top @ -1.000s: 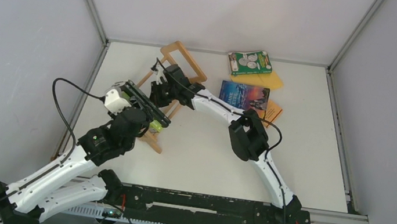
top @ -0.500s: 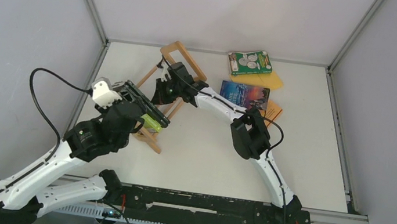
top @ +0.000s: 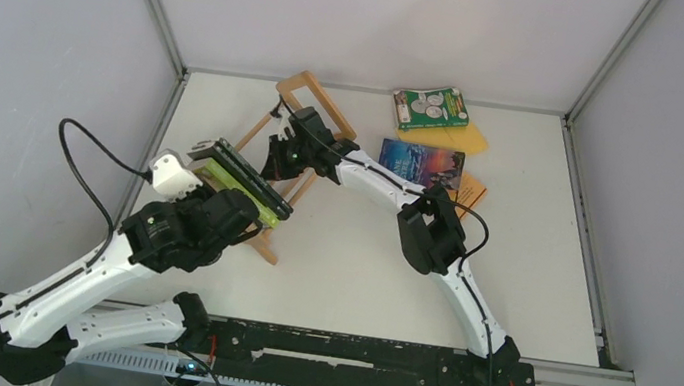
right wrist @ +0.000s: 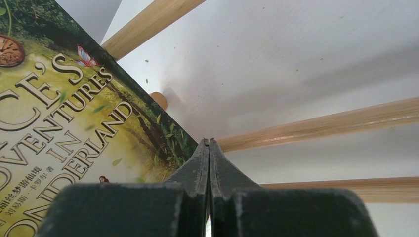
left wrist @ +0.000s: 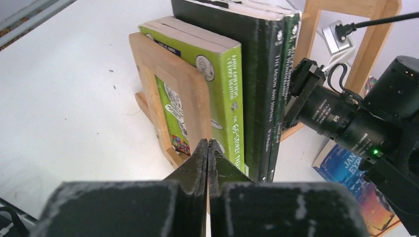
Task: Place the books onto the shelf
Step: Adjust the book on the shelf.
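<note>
My right gripper will come away empty if I lift it now, and the outermost black book (right wrist: 64, 123) will stay standing, because the shut fingers only rest beside the book's front cover.
Three books stand upright in the light-wood shelf (top: 315, 98): a lime-green one (left wrist: 220, 74) against the near frame end (left wrist: 148, 79) and two black ones (left wrist: 264, 74). My left gripper (left wrist: 207, 144) is shut and empty, just in front of that frame end and the lime-green spine. My right gripper (right wrist: 208, 142) is shut and empty too, its tips beside the front cover of the outermost black book (right wrist: 64, 123), above the shelf's slats (right wrist: 321, 126). From above, the right gripper (top: 271, 165) sits inside the shelf next to the standing books (top: 239, 179).
A green book with white circles (top: 431, 108) lies on a yellow-orange one (top: 467, 138) at the back of the table. Right of the shelf a blue book (top: 420, 164) lies over an orange one (top: 472, 189). White walls enclose the table.
My left gripper has let go of the lime-green book, drawn back a little toward the near left and shut. The book now stands in the shelf. The right arm stays put.
</note>
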